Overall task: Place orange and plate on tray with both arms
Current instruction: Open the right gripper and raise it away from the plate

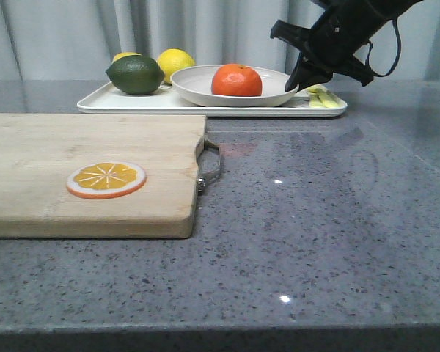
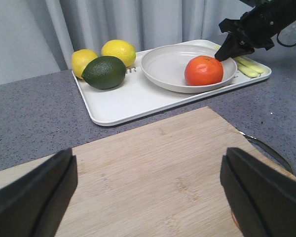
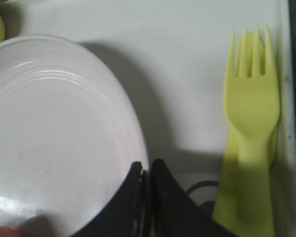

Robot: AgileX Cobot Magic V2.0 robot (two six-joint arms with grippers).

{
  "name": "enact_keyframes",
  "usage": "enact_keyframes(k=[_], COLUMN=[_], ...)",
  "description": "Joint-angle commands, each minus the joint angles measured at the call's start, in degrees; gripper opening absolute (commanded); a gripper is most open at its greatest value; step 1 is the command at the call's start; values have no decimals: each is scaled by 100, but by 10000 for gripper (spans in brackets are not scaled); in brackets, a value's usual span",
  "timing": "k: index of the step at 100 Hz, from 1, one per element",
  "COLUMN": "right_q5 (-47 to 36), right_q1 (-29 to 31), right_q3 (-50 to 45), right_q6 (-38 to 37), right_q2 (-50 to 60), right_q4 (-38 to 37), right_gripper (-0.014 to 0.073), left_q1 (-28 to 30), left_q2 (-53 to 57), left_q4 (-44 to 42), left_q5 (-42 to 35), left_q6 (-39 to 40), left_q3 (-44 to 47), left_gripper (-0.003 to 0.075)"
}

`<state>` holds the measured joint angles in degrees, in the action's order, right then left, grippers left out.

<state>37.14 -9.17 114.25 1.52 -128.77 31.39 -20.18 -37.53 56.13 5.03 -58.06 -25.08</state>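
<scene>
The robot's right gripper should open and release the plate, because the plate's base (image 1: 231, 106) is resting on the white tray (image 1: 132, 105) inside the tray's edges.
The orange (image 1: 237, 80) sits in the off-white plate (image 1: 198, 86), and the plate rests on the white tray (image 1: 132, 105) at the back of the table. Both also show in the left wrist view: orange (image 2: 203, 70), plate (image 2: 163, 66), tray (image 2: 133, 96). My right gripper (image 1: 302, 79) is shut on the plate's right rim (image 3: 138, 148), one finger inside the rim and one outside. My left gripper (image 2: 148, 190) is open and empty above the wooden cutting board (image 2: 158, 173); it is out of the front view.
Two lemons (image 1: 174, 61) and an avocado (image 1: 135, 74) lie on the tray's left end. Yellow-green plastic forks (image 3: 251, 138) lie at its right end. An orange slice (image 1: 106, 179) lies on the cutting board (image 1: 88, 147), whose metal handle (image 1: 211, 165) faces right.
</scene>
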Motion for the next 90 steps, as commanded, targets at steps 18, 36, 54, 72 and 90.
enact_keyframes(k=[18,36,54,72,90], right_q5=[-152,-155,-216,-284,-343], right_q1=[4,4,9,9,10], right_q3=[217,217,217,217,248], right_q6=[35,35,35,35,35], right_q2=[407,407,407,407,415], right_q4=[141,141,141,141,141], right_gripper=[-55,-36,42,192,335], left_q1=[10,10,10,10,10], left_q2=[18,18,18,18,18], left_q4=[44,44,44,44,44], left_q5=[-229,-229,-229,-229,-229], left_q6=[50,50,50,50,50], left_q3=[-153,-153,-153,-153,-153], left_gripper=[566,566,566,566,566])
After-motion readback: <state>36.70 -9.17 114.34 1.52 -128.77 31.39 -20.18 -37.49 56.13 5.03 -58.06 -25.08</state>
